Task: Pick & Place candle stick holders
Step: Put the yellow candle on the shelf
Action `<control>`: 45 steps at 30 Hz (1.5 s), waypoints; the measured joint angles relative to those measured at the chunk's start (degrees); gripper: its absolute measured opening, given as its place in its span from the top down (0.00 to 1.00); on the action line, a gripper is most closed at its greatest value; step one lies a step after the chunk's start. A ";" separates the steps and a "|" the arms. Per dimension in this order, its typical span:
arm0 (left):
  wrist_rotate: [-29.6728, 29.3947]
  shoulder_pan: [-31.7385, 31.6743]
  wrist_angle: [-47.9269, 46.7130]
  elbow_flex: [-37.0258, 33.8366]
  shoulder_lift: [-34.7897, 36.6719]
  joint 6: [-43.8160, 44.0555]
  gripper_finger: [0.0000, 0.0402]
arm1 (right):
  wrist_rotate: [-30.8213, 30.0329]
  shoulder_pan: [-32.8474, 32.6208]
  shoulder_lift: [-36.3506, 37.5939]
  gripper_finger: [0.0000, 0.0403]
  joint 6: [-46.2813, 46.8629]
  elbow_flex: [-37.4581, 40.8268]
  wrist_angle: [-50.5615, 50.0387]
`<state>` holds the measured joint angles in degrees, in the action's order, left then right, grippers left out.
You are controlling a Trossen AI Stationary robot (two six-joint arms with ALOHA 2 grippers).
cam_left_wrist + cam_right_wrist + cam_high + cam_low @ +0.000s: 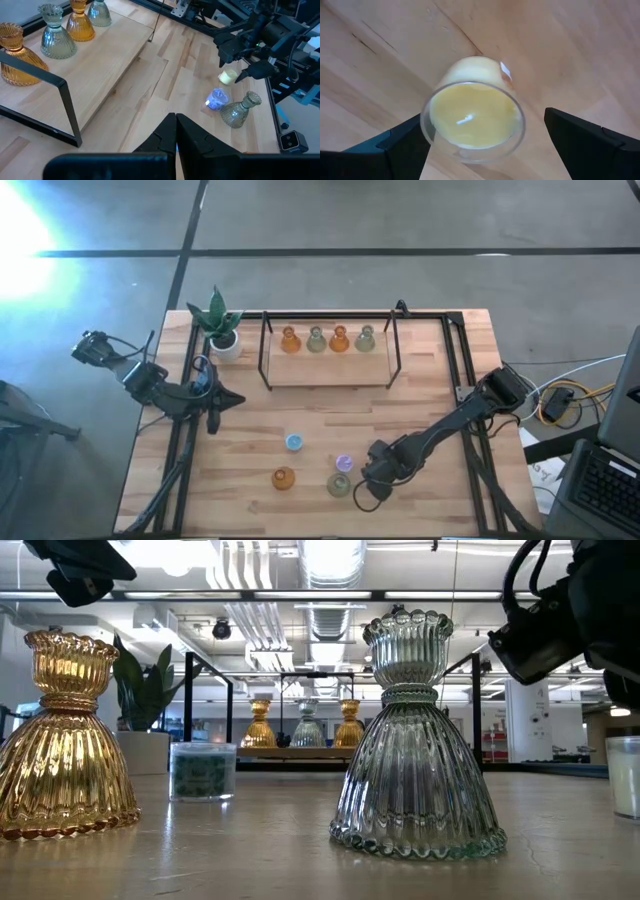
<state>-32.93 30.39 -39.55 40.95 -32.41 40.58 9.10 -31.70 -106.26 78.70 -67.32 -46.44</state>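
Note:
The yellow candle's glass rim (473,122) is beside my right gripper's lowered fingers, so they would hold the candle (474,115) if they closed now. My right gripper should close on the candle.
Four candle stick holders, orange and green by turns (327,339), stand on a wooden riser (330,368) at the far middle. Loose on the near table stand a blue one (294,442), an orange one (283,478), a purple one (344,464) and a green one (339,485). My right gripper (372,480) points down, open, over a small round yellow holder (472,117). One finger (395,147) stands on each side of it, the right one clearly apart from it. My left gripper (213,420) waits shut above the table's left part.
A black metal frame (264,350) spans the riser. A potted green plant (218,325) stands at the far left corner. Black rails (470,370) run along the table's sides. Bare wood lies between the riser and the loose holders.

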 joint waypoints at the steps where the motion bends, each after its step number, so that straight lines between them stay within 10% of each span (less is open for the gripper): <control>1: 0.00 0.00 0.00 0.00 0.08 -0.03 0.97 | 0.01 0.00 0.00 0.09 0.02 0.07 0.45; 11: 0.00 0.00 -0.50 0.00 0.72 -0.22 0.97 | -1.63 0.01 -0.02 0.11 0.04 0.41 1.93; 26: 0.00 0.00 -0.48 0.00 0.80 -0.18 0.97 | -3.03 0.00 -0.09 0.45 0.10 0.64 2.52; 45: 0.02 0.04 -0.44 0.00 0.80 0.63 0.97 | -0.03 3.38 0.32 0.45 -9.22 -2.70 -0.31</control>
<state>-32.91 30.44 -39.99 40.95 -31.62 41.21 9.07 -28.32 -105.93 69.48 -70.02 -46.75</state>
